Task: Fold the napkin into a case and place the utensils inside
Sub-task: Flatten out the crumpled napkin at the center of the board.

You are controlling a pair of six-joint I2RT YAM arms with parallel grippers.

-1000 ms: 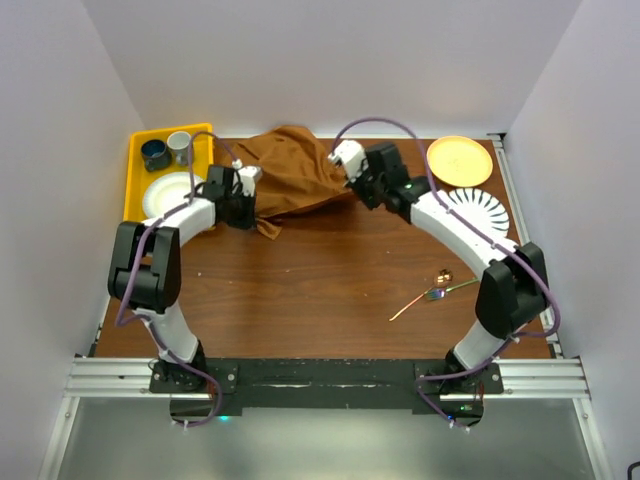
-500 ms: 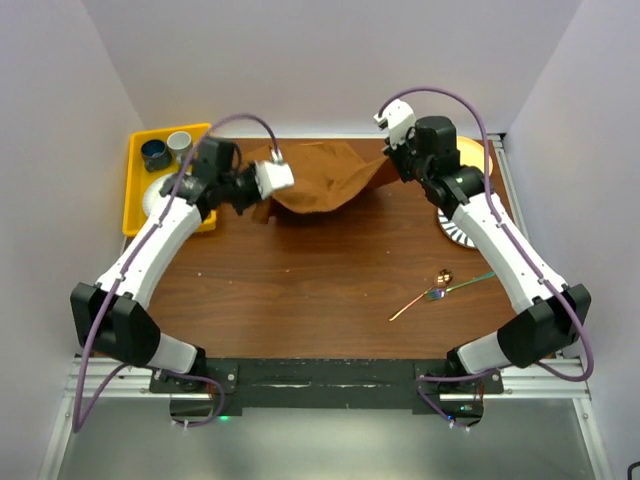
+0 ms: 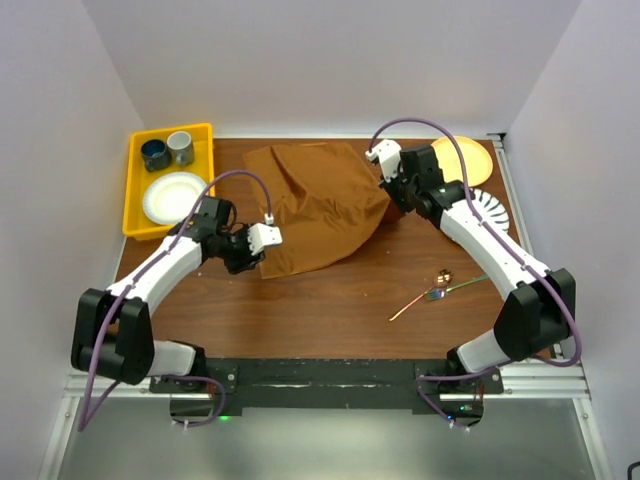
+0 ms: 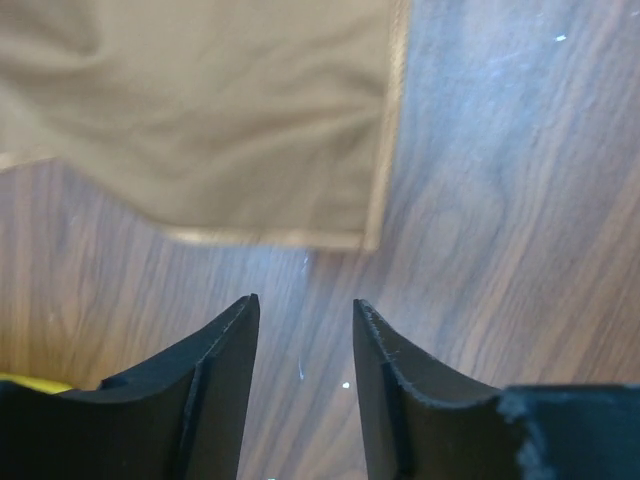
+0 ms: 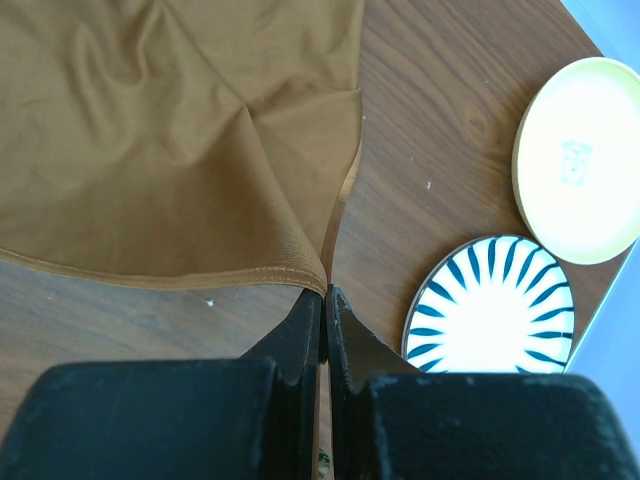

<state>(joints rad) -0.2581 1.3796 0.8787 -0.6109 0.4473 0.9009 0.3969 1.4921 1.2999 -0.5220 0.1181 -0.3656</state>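
Observation:
I will next grab the napkin [image 3: 320,205] by its free near corner with my left gripper, opposite my right gripper's corner. Then I can spread the napkin flat for folding.
The rust-brown napkin [image 3: 320,205] lies spread out on the table's far middle, with a few wrinkles. My left gripper [image 3: 256,258] is open and empty, low over the wood just short of the napkin's near-left corner [image 4: 368,238]; its jaws [image 4: 305,305] stand apart with bare table between them. My right gripper [image 3: 388,200] is shut on the napkin's right corner [image 5: 326,288], pinching the hem. The utensils [image 3: 440,290], thin with green-copper handles, lie on the table at the right front, apart from both grippers. No folded case shows.
A yellow tray [image 3: 135,190] at the far left holds two cups and a white plate. A yellow plate [image 3: 470,160] and a blue-striped plate [image 3: 488,210] sit at the far right, close to my right arm; both show in the right wrist view [image 5: 580,160] [image 5: 495,305].
The napkin was held up between both grippers and now lies spread on the table. My left gripper has let go and pulled back toward the near left. My right gripper moved to the right, still holding.

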